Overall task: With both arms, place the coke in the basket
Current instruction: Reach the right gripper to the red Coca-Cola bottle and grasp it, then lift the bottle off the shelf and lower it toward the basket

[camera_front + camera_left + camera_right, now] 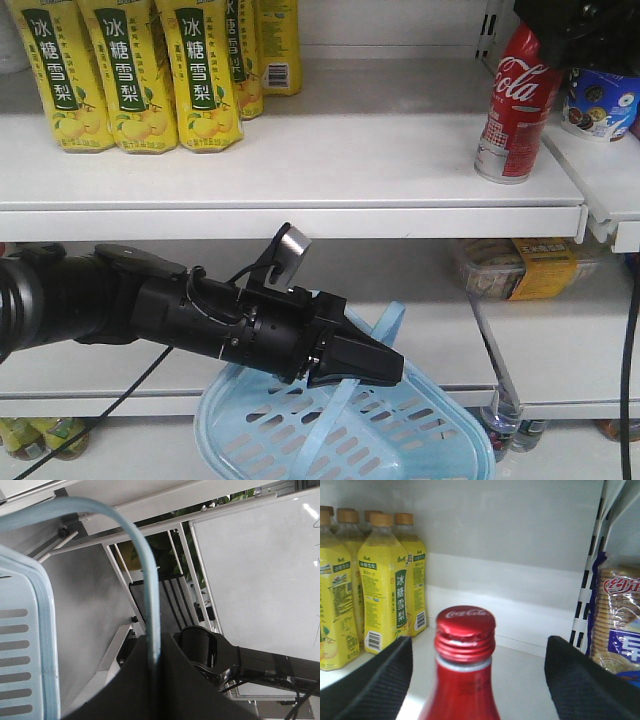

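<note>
I should next use my right gripper to pick up the red coke bottle by its upper body (522, 75), so that it can go into the basket (330, 440).
The coke (515, 110), a slim red bottle with a screw cap and white script, stands upright at the right end of the upper shelf. My right gripper (572, 35) hangs just above and in front of it. In the right wrist view that gripper (479, 652) is open, its black fingers (375, 685) on either side of the coke's neck (465, 645) with wide gaps. The light blue basket (330, 440) hangs below the shelf. My left gripper (372, 365) is shut on its thin handle (150, 595), which runs down into the closed jaws of the left gripper (155, 645).
Yellow pear-drink bottles (130, 70) (385, 590) fill the upper shelf's left. A blue cup (598, 100) and biscuit packs (620, 625) sit right of the coke, across a gap between two shelf sections. A packaged tray (525, 268) lies on the lower shelf. The shelf's front edge (300, 220) runs above the left arm.
</note>
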Tool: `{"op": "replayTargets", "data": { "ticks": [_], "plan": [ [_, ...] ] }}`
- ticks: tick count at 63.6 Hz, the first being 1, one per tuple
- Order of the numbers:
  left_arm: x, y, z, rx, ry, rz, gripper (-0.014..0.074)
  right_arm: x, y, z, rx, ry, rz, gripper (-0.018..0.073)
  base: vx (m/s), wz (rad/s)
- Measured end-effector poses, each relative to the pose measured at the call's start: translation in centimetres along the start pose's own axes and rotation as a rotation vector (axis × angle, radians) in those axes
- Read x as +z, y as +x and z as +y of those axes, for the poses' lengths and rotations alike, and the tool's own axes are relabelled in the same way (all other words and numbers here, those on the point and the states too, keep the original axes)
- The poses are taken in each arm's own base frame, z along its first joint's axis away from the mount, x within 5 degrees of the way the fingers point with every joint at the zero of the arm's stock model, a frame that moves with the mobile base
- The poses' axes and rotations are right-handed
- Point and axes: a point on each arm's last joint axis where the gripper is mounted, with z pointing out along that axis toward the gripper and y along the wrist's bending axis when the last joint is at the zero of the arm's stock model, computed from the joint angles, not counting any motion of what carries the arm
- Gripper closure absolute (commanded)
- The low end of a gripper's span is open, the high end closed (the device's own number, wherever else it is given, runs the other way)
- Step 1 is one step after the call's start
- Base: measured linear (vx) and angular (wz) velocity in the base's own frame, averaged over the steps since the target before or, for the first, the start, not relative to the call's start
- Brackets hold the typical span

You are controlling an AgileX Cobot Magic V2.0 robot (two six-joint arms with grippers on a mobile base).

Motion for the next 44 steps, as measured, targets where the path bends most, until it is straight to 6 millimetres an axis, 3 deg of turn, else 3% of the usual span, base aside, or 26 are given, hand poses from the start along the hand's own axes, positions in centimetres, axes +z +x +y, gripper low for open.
{"op": "replayTargets", "data": {
  "ticks": [9,14,23,28,44],
  "plan": [
    [0.0,0.0,0.0,0.000,0.001,0.001,0.0602,1.1,0.7,-0.3,0.011,-0.011,0.020,0.0031,0.00,0.00],
    [0.0,0.0,0.0,0.000,0.001,0.001,0.0602,1.5,1.1,-0.4,0.017,-0.022,0.031,0.0090,0.00,0.00],
    [0.0,0.0,0.0,0.000,0.001,0.001,0.0602,1.5,1.1,-0.2,0.019,-0.047,0.025,0.0362,0.00,0.00],
    [0.0,0.0,0.0,0.000,0.001,0.001,0.0602,1.5,0.8,0.1,0.026,-0.070,0.015,0.0566,0.00,0.00],
    [0.0,0.0,0.0,0.000,0.001,0.001,0.0602,0.7,0.0,1.7,0.032,-0.226,-0.014,0.0568,0.00,0.00]
  ]
}}
